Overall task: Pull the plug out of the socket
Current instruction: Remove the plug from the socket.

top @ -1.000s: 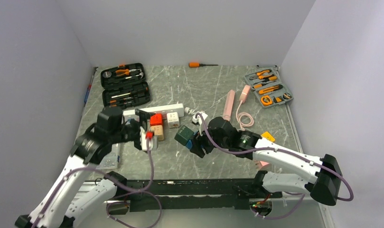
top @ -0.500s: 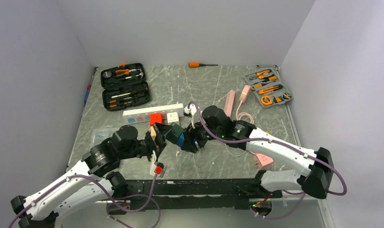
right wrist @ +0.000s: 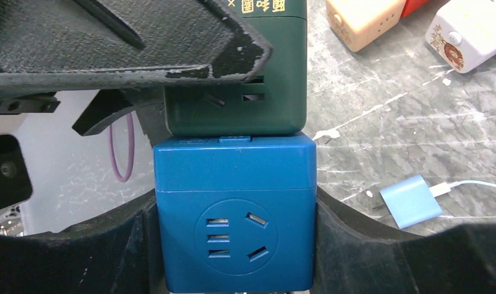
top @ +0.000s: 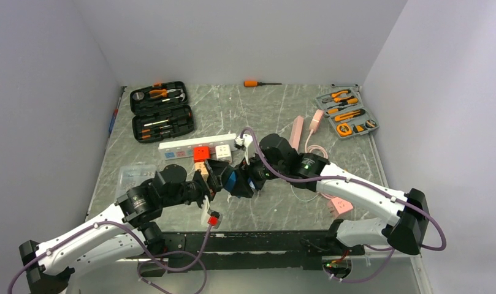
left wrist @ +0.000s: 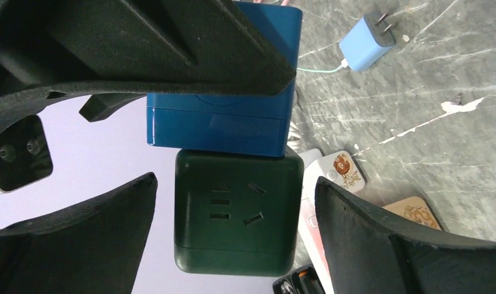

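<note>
I will pull off the dark green cube plug [right wrist: 245,110], so my left gripper will grip its opposite sides and keep its side joined to the blue socket free.
A blue cube socket [right wrist: 233,226] has a dark green cube plug [right wrist: 245,110] joined to its far face. My right gripper [right wrist: 233,208] is shut on the blue cube, with both pads pressed to its sides, and holds it above the table. In the left wrist view my left gripper [left wrist: 235,184] is open. Its fingers [left wrist: 80,239] flank the green cube [left wrist: 238,208] with a gap on each side, and the blue cube [left wrist: 221,116] sits behind it. In the top view both grippers meet at the cubes [top: 230,179] at centre table.
A white power strip [top: 178,147] with red and white cubes lies behind the cubes, and a peach cube [top: 201,168] lies beside it. Black tool cases [top: 161,110] are at the back left and a grey tool case [top: 346,113] at the back right. A light blue charger [right wrist: 411,201] lies on the table.
My left arm swung from beside the power strip to centre table and its open jaws now flank the green cube. My right arm carried the joined cubes slightly left and back.
</note>
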### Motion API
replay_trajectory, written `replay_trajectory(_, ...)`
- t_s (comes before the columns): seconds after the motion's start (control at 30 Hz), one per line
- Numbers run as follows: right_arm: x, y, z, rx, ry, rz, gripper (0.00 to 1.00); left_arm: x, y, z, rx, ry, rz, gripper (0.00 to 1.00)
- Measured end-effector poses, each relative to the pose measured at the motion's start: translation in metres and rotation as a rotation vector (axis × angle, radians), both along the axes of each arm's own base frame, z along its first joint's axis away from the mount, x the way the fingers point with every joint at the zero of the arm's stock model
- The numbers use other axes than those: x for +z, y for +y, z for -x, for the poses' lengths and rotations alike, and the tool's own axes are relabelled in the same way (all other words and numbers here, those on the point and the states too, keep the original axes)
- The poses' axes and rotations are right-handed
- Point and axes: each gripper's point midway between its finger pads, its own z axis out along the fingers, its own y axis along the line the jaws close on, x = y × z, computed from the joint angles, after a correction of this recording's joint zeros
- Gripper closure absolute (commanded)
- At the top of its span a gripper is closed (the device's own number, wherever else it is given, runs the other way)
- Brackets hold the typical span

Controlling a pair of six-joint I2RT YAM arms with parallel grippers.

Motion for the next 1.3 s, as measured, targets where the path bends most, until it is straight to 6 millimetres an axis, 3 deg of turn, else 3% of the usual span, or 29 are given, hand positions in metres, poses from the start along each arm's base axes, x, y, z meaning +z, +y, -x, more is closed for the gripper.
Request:
replay_trajectory(0.37,0.001,0.01,0.001,0.026,0.022,-0.016,1.0,-0.007,-0.009,-0.002,0.006,-0.007,-0.034,0.48)
replay_trajectory(0.43,0.002,0.011,0.0,0.028,0.025,-0.015,1.0,-0.009,-0.007,-0.002,0.015,-0.01,-0.043,0.63)
replay_trajectory(0.53,0.001,0.012,-0.001,0.029,0.03,-0.009,1.0,-0.009,-0.007,-0.002,0.025,-0.015,-0.049,0.96)
replay_trajectory(0.57,0.001,0.011,-0.002,0.026,0.031,-0.007,1.0,-0.009,-0.006,-0.003,0.027,-0.018,-0.05,1.0)
replay_trajectory(0.97,-0.005,0.007,-0.001,0.031,0.036,-0.008,1.0,-0.014,-0.007,-0.005,0.046,-0.043,-0.052,1.0)
replay_trajectory(1.3,-0.011,-0.007,0.007,0.01,0.05,-0.021,1.0,-0.018,-0.02,-0.002,-0.018,-0.052,-0.039,1.0)
